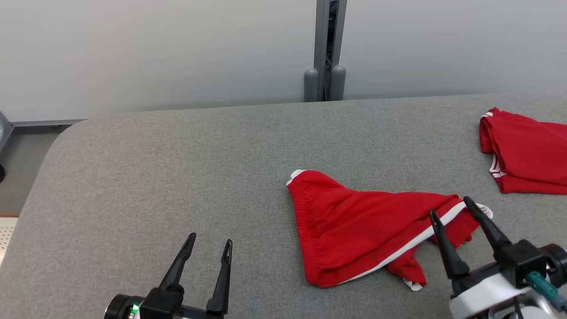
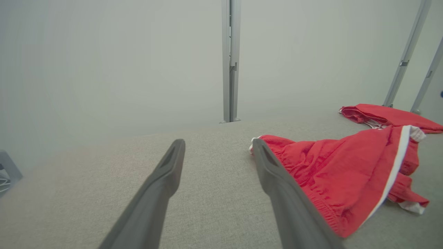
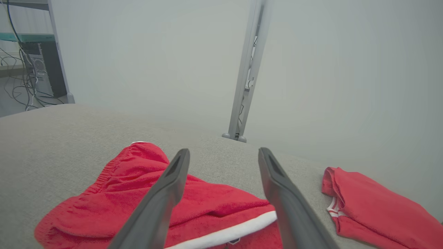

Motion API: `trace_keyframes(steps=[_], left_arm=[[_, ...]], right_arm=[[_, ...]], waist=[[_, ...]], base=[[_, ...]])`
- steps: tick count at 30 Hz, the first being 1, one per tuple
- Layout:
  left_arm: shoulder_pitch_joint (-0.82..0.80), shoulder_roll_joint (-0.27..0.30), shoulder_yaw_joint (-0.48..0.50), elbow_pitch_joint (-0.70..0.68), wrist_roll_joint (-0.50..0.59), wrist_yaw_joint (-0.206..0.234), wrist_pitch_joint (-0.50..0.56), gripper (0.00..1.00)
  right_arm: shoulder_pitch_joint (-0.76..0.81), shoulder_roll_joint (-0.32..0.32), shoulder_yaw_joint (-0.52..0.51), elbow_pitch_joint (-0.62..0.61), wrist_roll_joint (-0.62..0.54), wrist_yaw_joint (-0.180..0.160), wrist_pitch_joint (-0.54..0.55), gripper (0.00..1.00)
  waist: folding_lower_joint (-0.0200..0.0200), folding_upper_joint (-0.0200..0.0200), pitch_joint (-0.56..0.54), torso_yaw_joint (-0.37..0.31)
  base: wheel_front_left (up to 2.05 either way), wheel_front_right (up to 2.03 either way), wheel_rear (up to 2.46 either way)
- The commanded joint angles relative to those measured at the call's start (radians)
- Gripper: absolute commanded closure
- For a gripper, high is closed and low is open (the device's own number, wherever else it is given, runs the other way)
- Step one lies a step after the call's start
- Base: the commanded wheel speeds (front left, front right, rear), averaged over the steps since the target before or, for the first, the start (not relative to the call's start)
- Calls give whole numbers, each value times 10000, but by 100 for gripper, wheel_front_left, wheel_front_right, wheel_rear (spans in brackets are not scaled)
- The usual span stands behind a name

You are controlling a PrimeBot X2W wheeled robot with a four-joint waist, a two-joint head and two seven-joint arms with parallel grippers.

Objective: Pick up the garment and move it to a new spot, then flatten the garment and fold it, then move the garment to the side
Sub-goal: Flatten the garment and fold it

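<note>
My left gripper picks up the crumpled red shorts by their elastic waistband (image 1: 316,276) where the white stripe (image 1: 393,257) meets it next, to flatten the shorts.
A pair of red shorts (image 1: 359,230) with a white side stripe lies crumpled on the grey table (image 1: 177,177), right of centre; its elastic waistband faces left. The same shorts (image 2: 339,173) lie right of my left fingers, and the shorts (image 3: 207,204) spread under my right fingers. My right gripper (image 1: 449,208) is open, hovering over the shorts' right end near the white stripe, nothing between its fingers. My left gripper (image 1: 209,241) is open over bare table, well left of the shorts. The left gripper (image 2: 218,150) and right gripper (image 3: 223,154) both show spread fingers.
A second red garment (image 1: 527,153) with white trim lies folded at the table's right edge, also seen as a folded red garment (image 3: 367,204). A grey post (image 1: 325,53) stands behind the table's far edge against a pale wall. The table's left corner is rounded.
</note>
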Motion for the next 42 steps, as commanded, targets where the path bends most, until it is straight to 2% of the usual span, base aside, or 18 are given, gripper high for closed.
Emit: trace_keyframes(steps=[1, 5, 11, 16, 19, 22, 25, 28, 31, 34, 36, 42], left_arm=[[-11, 32, -54, 7, -59, 20, -34, 0], [33, 32, -194, 109, -105, -54, -36, 0], [-32, 30, -322, 270, -22, -172, -36, 0], [82, 32, -361, 347, -17, -193, -34, 0], [106, 41, -597, 648, 53, -526, -34, 0], [-60, 153, -1056, 1150, 72, -971, -34, 0], [-440, 439, -1962, 1752, 143, -1272, -36, 0], [-1043, 775, -3007, 2469, 173, -1356, -34, 0], [-1747, 1020, -4172, 3086, -217, -1371, -34, 0], [-2387, 1242, -4935, 3769, -604, -1357, -34, 0], [-2742, 1169, -5154, 4240, -808, -1355, -34, 0], [-3377, 769, -4896, 5538, -926, -1329, -34, 0]], right_arm=[[495, 320, -151, -624, -127, -3, -47, 0], [1376, 981, -348, -1853, -278, -3, -48, 0], [2378, 1573, -829, -3300, -481, -3, -49, 0], [2695, 1762, -932, -3673, -559, -3, -49, 0], [2672, 1821, -980, -3745, -566, -3, -49, 0], [2620, 1858, -975, -3812, -519, -3, -49, 0], [2547, 1870, -964, -3873, -527, -3, -49, 0], [2458, 1844, -922, -3905, -511, -3, -50, 0], [2365, 1754, -881, -3933, -512, -3, -50, 0], [2236, 1661, -867, -3962, -490, -3, -50, 0], [2224, 1622, -881, -3977, -485, -3, -50, 0], [2085, 1522, -844, -4069, -467, -3, -50, 0]], waist=[[0, 0, -84, 21], [0, 0, -168, 64], [0, 0, -208, 26], [0, 0, -264, -160], [0, 0, -281, -252], [0, 0, -288, -353], [0, 0, -263, -426], [0, 0, -203, -529], [0, 0, -120, -675], [0, 0, -35, -838], [0, 0, 26, -929], [0, 0, 279, -1169]], base=[[0, 0, 0], [0, 0, 0], [0, 0, 0], [0, 0, 0], [0, 0, 0], [0, 0, 0], [0, 0, 0], [0, 0, 0], [0, 0, 0], [0, 0, 0], [0, 0, 0], [0, 0, 0]])
